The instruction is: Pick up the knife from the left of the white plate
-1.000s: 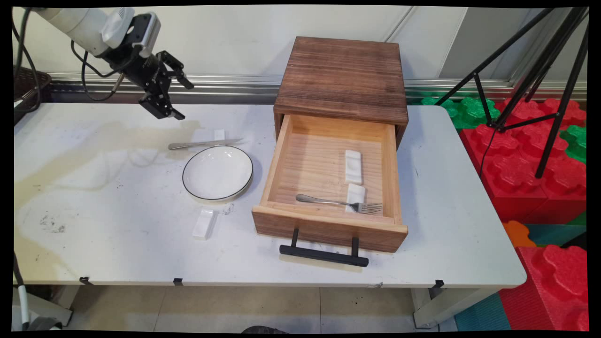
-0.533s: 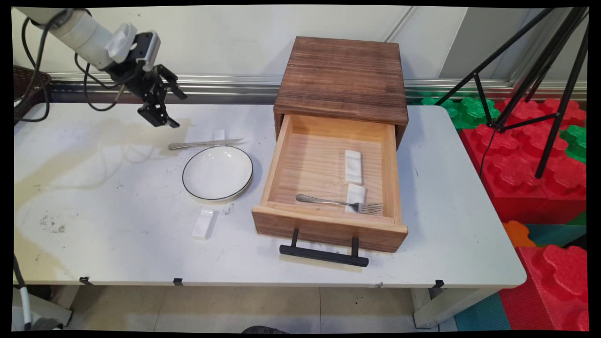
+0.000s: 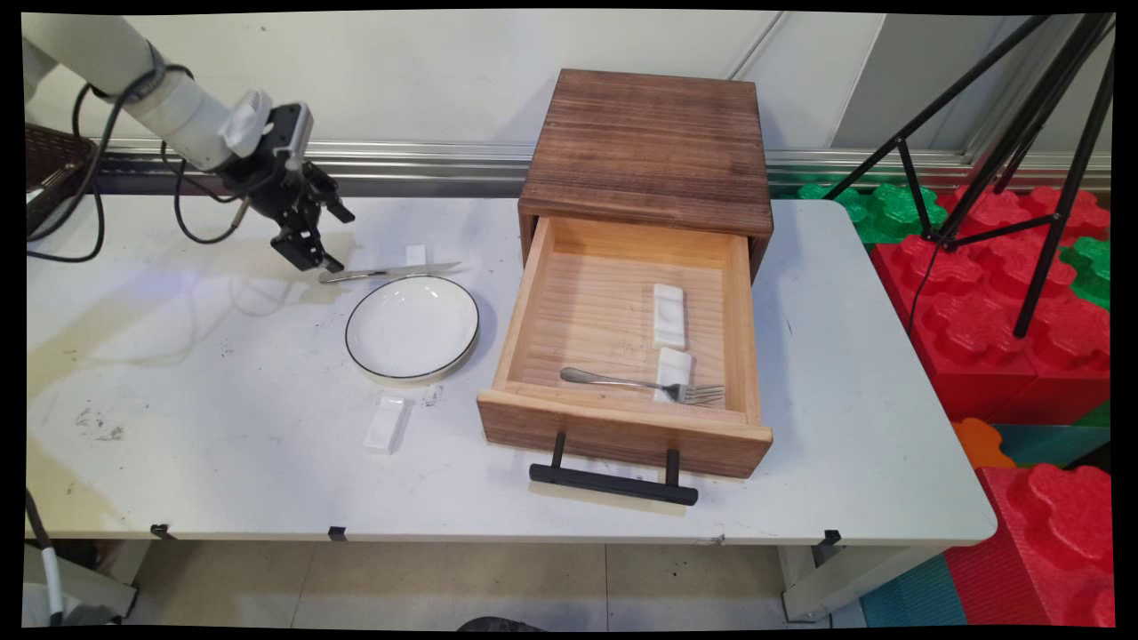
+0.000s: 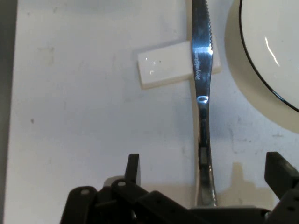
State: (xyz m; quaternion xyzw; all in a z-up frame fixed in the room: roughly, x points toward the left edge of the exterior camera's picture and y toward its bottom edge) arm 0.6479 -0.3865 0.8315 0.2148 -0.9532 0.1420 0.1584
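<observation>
The steel knife is to go in the open drawer. My gripper needs to grip the knife by its handle (image 3: pixel 357 276) next and lay it in there.
A metal knife (image 3: pixel 387 272) lies on the table behind the white plate (image 3: pixel 412 327), its blade resting on a small white rest (image 3: pixel 415 255). My gripper (image 3: pixel 332 242) hangs open just above the knife's handle end. In the hand view the knife (image 4: pixel 202 93) runs up the picture between my two fingers (image 4: pixel 132 168), its handle closer to the right finger. The white rest (image 4: pixel 168 64) lies under the blade and the black-rimmed plate (image 4: pixel 268 42) fills the upper right corner.
A wooden box (image 3: pixel 647 142) stands at the back with its drawer (image 3: pixel 622 427) pulled out; inside lie a fork (image 3: pixel 640 385) and two white rests (image 3: pixel 669 316). Another white rest (image 3: pixel 385 424) lies in front of the plate. A tripod (image 3: pixel 996 133) and foam blocks stand at the right.
The gripper has come down and slightly right, from high over the table's back left to just above the knife's handle. Nothing on the table has moved.
</observation>
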